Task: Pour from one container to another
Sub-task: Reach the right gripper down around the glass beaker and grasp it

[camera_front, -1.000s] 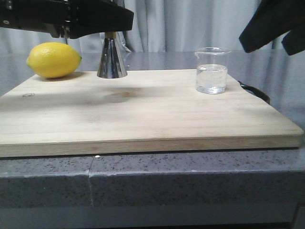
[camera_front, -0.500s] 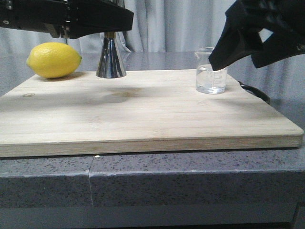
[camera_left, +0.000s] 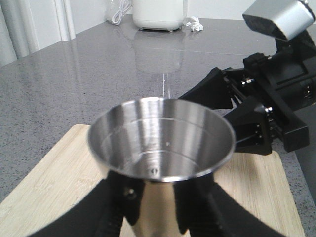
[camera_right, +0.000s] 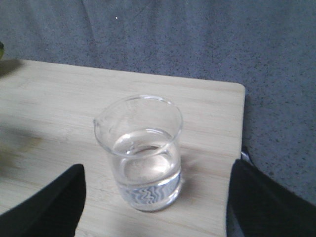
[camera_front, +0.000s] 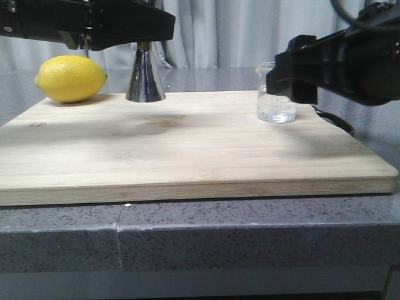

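My right gripper's fingers stop short of the beaker, so it is too early to close. My right gripper should move about 3 cm down and about 3 cm toward the glass beaker (camera_front: 276, 110) first.
The steel jigger (camera_front: 145, 78) is held up above the back left of the wooden board (camera_front: 187, 150), its upper cone hidden behind my left gripper (camera_front: 140, 31). In the left wrist view that gripper (camera_left: 158, 210) is shut on the jigger (camera_left: 160, 143) below its empty cup. The glass beaker (camera_front: 276, 110), a little over half full of clear liquid, stands at the board's back right. My right gripper (camera_front: 281, 78) is level with it and covers its upper part. Seen from the right wrist, the beaker (camera_right: 143, 153) sits just beyond the wide-open fingers (camera_right: 49, 207) of that gripper (camera_right: 158, 170), untouched.
A yellow lemon (camera_front: 70, 78) lies on the board's back left corner, beside the jigger. The board rests on a grey stone counter (camera_front: 250, 231), with a black handle (camera_front: 337, 122) past its right edge. A white appliance (camera_left: 160, 15) stands far back on the counter.
My right arm has come down from the upper right and now stands level with the beaker, open fingers just short of it. The left gripper and jigger have barely moved.
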Robot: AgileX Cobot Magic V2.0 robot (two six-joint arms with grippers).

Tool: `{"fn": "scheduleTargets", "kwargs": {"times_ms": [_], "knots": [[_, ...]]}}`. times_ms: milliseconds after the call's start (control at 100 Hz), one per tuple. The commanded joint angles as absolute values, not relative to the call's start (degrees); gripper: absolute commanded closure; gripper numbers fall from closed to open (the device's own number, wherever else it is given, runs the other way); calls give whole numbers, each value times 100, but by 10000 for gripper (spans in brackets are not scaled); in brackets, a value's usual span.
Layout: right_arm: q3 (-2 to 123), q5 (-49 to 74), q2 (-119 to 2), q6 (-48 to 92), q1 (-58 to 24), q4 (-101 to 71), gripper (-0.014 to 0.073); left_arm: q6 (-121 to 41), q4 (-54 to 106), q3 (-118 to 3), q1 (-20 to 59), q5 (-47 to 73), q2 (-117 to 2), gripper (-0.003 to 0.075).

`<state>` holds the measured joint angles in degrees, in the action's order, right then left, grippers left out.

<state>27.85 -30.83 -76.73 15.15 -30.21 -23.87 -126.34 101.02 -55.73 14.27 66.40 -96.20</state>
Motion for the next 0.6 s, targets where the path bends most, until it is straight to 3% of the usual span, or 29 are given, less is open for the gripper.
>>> {"fn": "scheduleTargets", "kwargs": {"times_ms": [0, 370, 590], "knots": [[2857, -3966, -7785, 991, -2969, -1748, 55, -12563, 10547, -5745, 1473, 7277, -9348, 514], [2903, -4525, -8362, -554, -2033, 412, 55, -12563, 10547, -5745, 1473, 7277, -9348, 514], [2993, -4996, -8792, -733, -1879, 1250, 55, -12563, 10547, -5745, 1473, 7277, -9348, 514]]}}
